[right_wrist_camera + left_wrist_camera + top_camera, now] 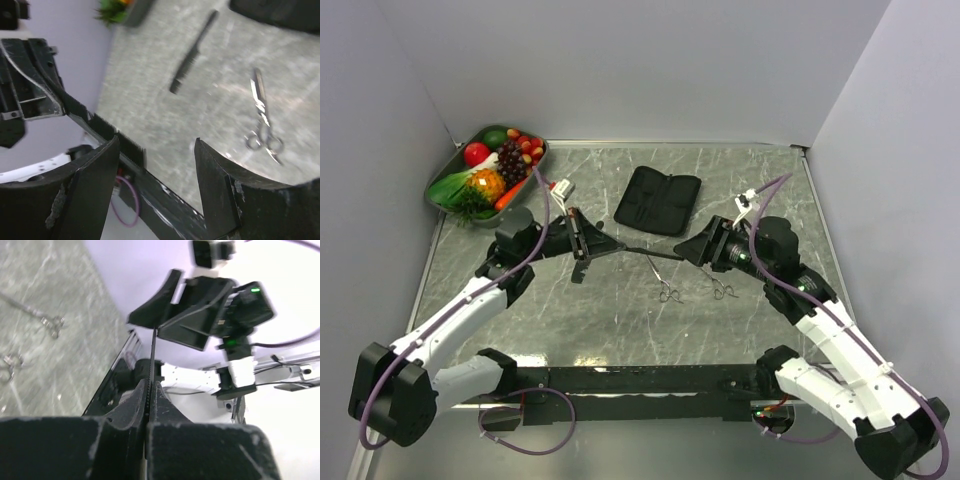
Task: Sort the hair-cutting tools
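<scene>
The right gripper grips the comb by its far toothed end (676,257) (132,150) next, to free the left gripper's end to enter the pouch.
My left gripper (603,247) is shut on one end of a slim black comb (645,253) and holds it level above the table. The comb shows edge-on between its fingers in the left wrist view (151,355). My right gripper (690,252) is open at the comb's far end. In the right wrist view the comb's toothed end (105,127) lies against my left finger (95,175), with the other finger well apart. A second black comb (192,55) lies on the table, under the left gripper in the top view (579,250). Two silver scissors (665,280) (722,283) lie below the held comb.
A black rectangular pouch (658,200) lies open at the back centre. A tray of plastic fruit and vegetables (485,175) sits in the back left corner. Grey walls close in the marbled table on three sides.
</scene>
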Motion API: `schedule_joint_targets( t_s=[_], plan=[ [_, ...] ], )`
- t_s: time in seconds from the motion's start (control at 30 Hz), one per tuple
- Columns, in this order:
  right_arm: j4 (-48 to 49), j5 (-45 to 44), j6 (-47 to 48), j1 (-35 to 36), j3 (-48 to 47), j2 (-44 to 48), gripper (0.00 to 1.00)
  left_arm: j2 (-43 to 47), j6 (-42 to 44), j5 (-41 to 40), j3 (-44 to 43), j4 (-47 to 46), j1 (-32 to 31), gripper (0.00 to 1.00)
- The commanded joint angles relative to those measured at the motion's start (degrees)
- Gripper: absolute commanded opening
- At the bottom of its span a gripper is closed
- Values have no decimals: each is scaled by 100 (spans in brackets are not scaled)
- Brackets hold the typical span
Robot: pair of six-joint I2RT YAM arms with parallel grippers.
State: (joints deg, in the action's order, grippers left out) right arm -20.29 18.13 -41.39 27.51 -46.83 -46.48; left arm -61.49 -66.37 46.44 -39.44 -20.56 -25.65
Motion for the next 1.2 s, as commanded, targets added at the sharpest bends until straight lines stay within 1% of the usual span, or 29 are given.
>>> schedule_joint_targets(
  t_s=[0.0, 0.1, 0.2, 0.33, 0.37, 0.4, 0.5, 0.77, 0.93, 1.0, 1.1, 1.17],
  plan=[
    [1711, 1050, -501, -202, 497, 139, 66, 278, -455, -12, 164, -1071, 86, 1],
    [2388, 1324, -738, -237, 770, 122, 61, 348, -684, -12, 419, -1336, 148, 1],
    [2635, 1474, -836, -246, 859, 104, 54, 384, -842, -3, 595, -1556, 200, 1],
    [2899, 1894, -950, -263, 851, 8, 49, 428, -799, -38, 710, -1531, 218, 1],
    [2960, 1957, -994, -263, 851, -36, 45, 428, -790, -47, 745, -1530, 227, 1],
    [3135, 2018, -1116, -272, 886, -63, 43, 419, -790, -56, 771, -1574, 253, 1],
    [3251, 2186, -1240, -272, 912, -124, 37, 401, -860, -56, 894, -1741, 314, 1],
    [3058, 2326, -1135, -272, 798, -142, 32, 436, -834, -20, 956, -1785, 570, 1],
    [3058, 2362, -1144, -281, 816, -160, 31, 402, -860, -30, 965, -1873, 622, 1],
    [3084, 2371, -1135, -272, 807, -204, 28, 358, -904, 15, 930, -1969, 623, 1],
    [3163, 2406, -1144, -272, 772, -265, 27, 340, -966, 58, 965, -2049, 614, 1],
    [3224, 2406, -1170, -281, 754, -335, 28, 384, -922, 102, 965, -1944, 623, 1]
  ],
)
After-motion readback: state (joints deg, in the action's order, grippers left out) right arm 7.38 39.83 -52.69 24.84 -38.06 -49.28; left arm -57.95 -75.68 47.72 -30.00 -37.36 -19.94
